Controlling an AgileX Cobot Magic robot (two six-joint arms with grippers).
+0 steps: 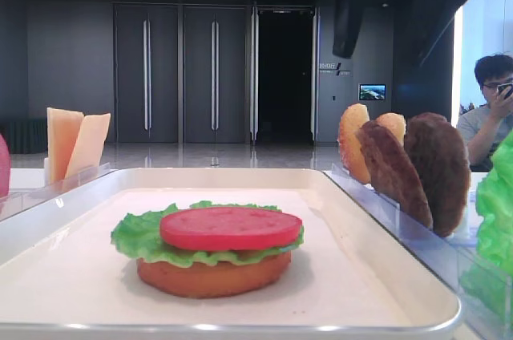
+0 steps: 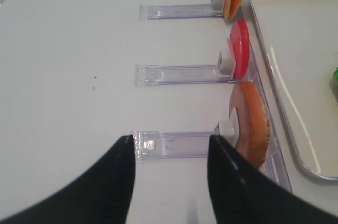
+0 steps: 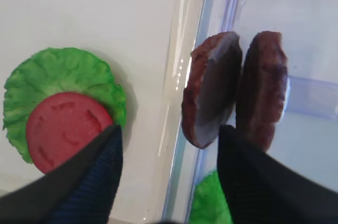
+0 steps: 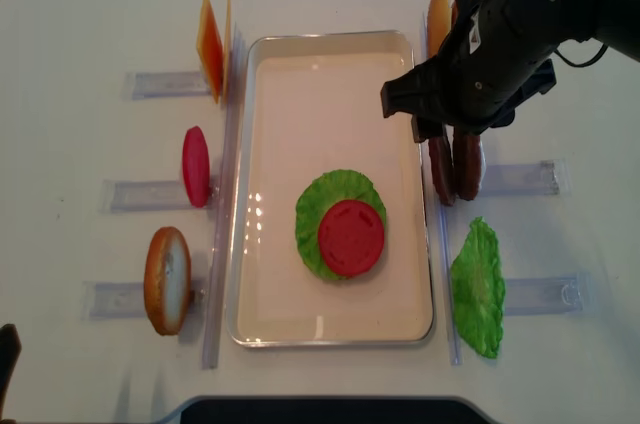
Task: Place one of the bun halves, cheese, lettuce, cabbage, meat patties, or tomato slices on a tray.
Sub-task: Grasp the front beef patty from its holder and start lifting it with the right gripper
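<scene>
The right gripper picks up the nearer meat patty by its upper edge (image 4: 441, 166) across its flat sides next, since the patty is broad across but thin through.
A stack sits on the white tray (image 4: 270, 74): a bun half (image 1: 212, 277) under ruffled lettuce (image 4: 315, 199) (image 3: 58, 73), with a tomato slice (image 4: 351, 237) (image 3: 63, 129) on top. Two meat patties (image 3: 211, 94) (image 3: 264, 89) stand on edge in a clear holder right of the tray. My right gripper (image 3: 170, 129) hovers open over the tray's right rim (image 3: 177, 102), the nearer patty just ahead of its fingers, gripping nothing. My left gripper (image 2: 170, 139) is open above a clear holder (image 2: 179, 145), beside a standing bun half (image 2: 252, 123).
Left of the tray stand cheese slices (image 4: 212, 44), a spare tomato slice (image 4: 195, 166) and a bun half (image 4: 167, 279) in holders. On the right are more bun halves (image 1: 353, 139) and a second lettuce leaf (image 4: 478, 286). The right arm (image 4: 500, 34) covers the upper right.
</scene>
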